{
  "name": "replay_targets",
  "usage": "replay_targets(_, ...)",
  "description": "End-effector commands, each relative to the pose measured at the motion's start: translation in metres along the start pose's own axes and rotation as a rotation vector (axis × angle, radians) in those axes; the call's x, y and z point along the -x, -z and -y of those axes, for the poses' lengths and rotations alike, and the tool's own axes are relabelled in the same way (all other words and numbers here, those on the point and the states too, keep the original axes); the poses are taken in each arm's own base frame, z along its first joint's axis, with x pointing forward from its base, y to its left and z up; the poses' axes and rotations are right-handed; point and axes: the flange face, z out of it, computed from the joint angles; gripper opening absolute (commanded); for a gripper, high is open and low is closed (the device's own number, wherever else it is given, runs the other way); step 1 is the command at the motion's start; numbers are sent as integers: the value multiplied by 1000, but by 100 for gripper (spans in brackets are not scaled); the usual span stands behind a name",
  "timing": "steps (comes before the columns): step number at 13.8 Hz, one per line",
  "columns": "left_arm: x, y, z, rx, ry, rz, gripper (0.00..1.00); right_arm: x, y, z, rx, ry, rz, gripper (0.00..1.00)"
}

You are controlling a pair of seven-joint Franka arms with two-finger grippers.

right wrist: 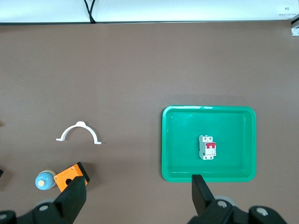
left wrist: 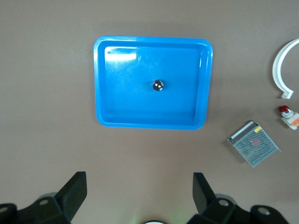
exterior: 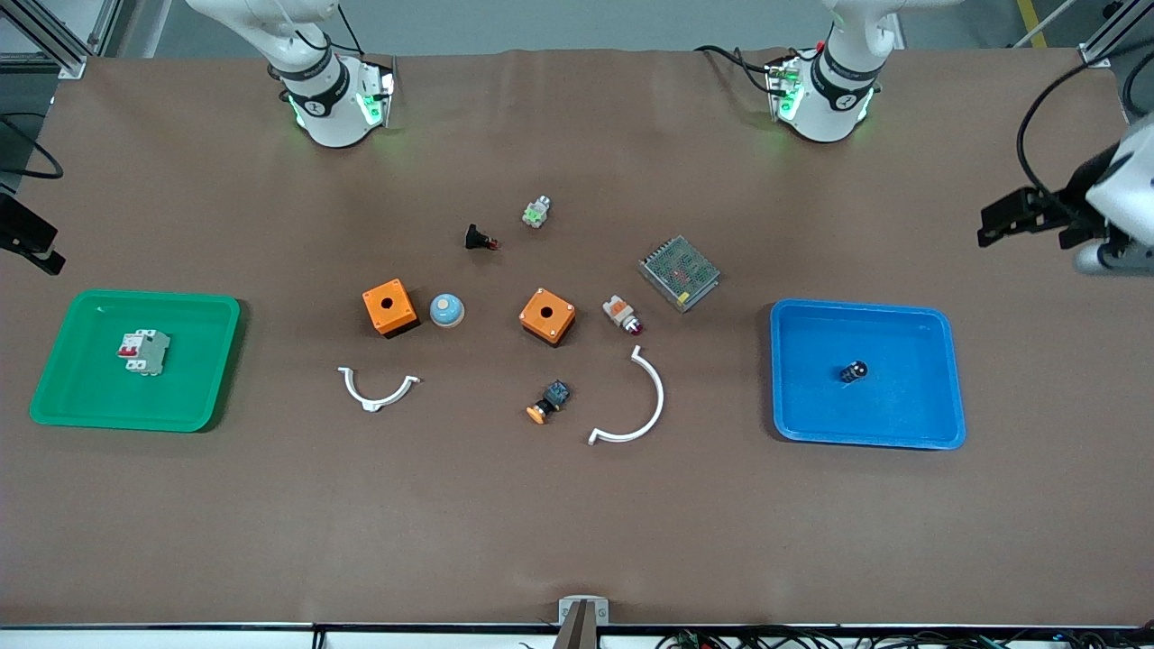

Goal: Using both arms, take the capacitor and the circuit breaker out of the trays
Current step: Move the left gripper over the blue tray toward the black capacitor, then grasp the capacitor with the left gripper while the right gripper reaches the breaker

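The capacitor needs to come out of the blue tray. My left gripper should pick it up by its cylindrical body (exterior: 854, 371) (left wrist: 158, 85) next.
The capacitor (exterior: 853, 370), a tiny dark cylinder, lies in the blue tray (exterior: 938, 424) at the left arm's end of the table. It also shows in the left wrist view (left wrist: 158, 85), inside the tray (left wrist: 100, 84). The breaker (exterior: 144, 351), light grey with red levers, lies in the green tray (exterior: 63, 397) at the right arm's end, and also shows in the right wrist view (right wrist: 208, 147) in that tray (right wrist: 177, 140). My left gripper (exterior: 1037, 221) (left wrist: 139, 191) is open and empty, up beside the blue tray. My right gripper (exterior: 32, 243) (right wrist: 139, 193) is open and empty, up beside the green tray.
In the middle of the table lie two orange boxes (exterior: 389, 306) (exterior: 547, 315), a blue-white dome (exterior: 446, 310), two white curved brackets (exterior: 377, 389) (exterior: 636, 406), a metal mesh unit (exterior: 679, 272) and several small button parts (exterior: 548, 401) (exterior: 622, 314) (exterior: 480, 239) (exterior: 536, 213).
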Motion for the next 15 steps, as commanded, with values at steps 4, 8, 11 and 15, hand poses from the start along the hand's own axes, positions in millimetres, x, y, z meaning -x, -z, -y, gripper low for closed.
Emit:
replay_targets(4,-30,-102,-4,-19,-12,-25,100,-3,5,-3,10,0,-5,100)
replay_targets(8,-52,-181,-3,-9,-14,-35,98,-4,2,-3,14,2,0,100)
replay_targets(11,-55,-225,-11,0,-7,-43,85,-7,-10,-11,8,-14,20,100)
replay_targets(15,-60,-274,-11,9,-5,-29,78,-23,-71,-58,24,-71,102,100)
